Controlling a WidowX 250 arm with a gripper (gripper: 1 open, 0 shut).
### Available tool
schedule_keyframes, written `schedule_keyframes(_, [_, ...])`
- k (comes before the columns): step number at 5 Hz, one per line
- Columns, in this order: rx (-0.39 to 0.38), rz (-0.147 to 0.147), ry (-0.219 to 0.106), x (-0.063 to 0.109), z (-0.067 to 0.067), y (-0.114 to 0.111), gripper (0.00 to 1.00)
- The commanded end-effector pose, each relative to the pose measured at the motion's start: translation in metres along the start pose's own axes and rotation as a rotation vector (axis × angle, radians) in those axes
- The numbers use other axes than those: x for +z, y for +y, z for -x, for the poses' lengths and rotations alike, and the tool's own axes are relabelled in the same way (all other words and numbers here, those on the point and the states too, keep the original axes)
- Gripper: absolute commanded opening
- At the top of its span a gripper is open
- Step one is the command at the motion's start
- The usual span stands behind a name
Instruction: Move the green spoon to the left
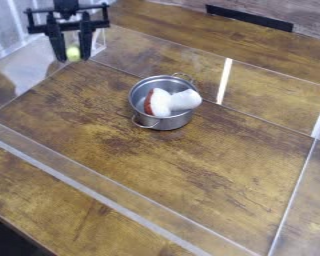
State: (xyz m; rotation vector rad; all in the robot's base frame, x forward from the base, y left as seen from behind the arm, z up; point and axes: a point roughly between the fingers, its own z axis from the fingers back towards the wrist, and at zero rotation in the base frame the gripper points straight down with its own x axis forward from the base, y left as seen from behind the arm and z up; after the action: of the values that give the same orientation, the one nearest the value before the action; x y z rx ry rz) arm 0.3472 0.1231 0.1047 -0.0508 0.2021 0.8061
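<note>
The green spoon hangs above the wooden table; I must hold it and lower it about 6 cm first, then let go.
The green spoon [73, 52] is at the far left of the table, only a small, round yellow-green part of it showing. My black gripper [72, 50] is shut on it, one finger on each side, and holds it above the wooden table near the back left corner of the clear-walled area. The spoon's silver end is not visible.
A round silver metal bowl [162, 103] with white and red items stands near the middle of the wooden table [190, 170]. Low clear plastic walls [223, 80] border the work area on all sides.
</note>
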Motion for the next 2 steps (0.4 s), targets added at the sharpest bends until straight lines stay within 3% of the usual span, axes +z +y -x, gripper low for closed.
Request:
schedule_keyframes(1, [0.055,0.051,-0.051,0.013,0.000,0.016,0.00])
schedule_keyframes(2, [0.037,0.062,-0.035,-0.008,-0.012,0.022,0.00])
